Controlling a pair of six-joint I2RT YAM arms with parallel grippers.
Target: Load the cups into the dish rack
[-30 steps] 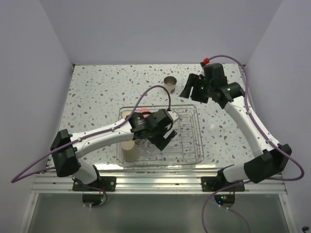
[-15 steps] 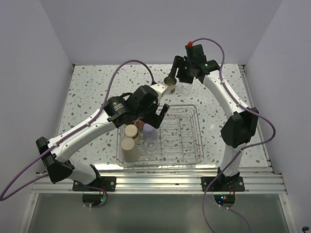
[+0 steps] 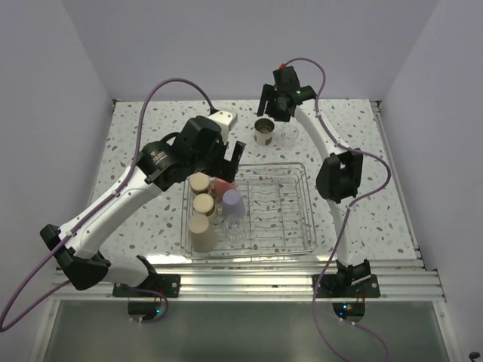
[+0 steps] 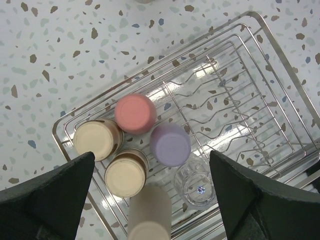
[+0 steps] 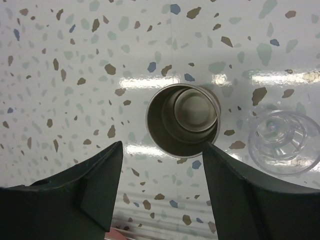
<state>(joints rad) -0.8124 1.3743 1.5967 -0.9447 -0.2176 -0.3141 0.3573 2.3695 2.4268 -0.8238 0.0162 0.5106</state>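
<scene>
My right gripper should grab the brown metallic cup's rim on the side facing the clear cup [image 3: 290,134]; its base stays free for my left gripper's handover.
The dish rack [image 3: 290,219] holds several upside-down cups at its left end: two brown ones [image 3: 199,183], a tall tan one [image 3: 201,230], a red-pink one [image 3: 224,187], a lavender one [image 3: 232,201] and a clear one [image 3: 235,226]. My left gripper [image 3: 230,154] hangs open and empty high above them; its view shows the lavender cup [image 4: 170,145] and the clear cup [image 4: 196,182]. A brown metallic cup [image 3: 264,131] stands upright behind the rack beside a clear cup [image 3: 290,134]. My right gripper [image 3: 273,102] is open above the metallic cup [image 5: 183,120], not touching it.
The right two thirds of the rack [image 4: 225,100] hold only wire dividers. The clear cup [image 5: 282,142] stands close to the right of the metallic cup. White walls enclose the speckled table on three sides.
The left gripper has risen out of the rack and moved back-left, leaving the lavender cup standing there. The right arm has swung left and back to above the metallic cup.
</scene>
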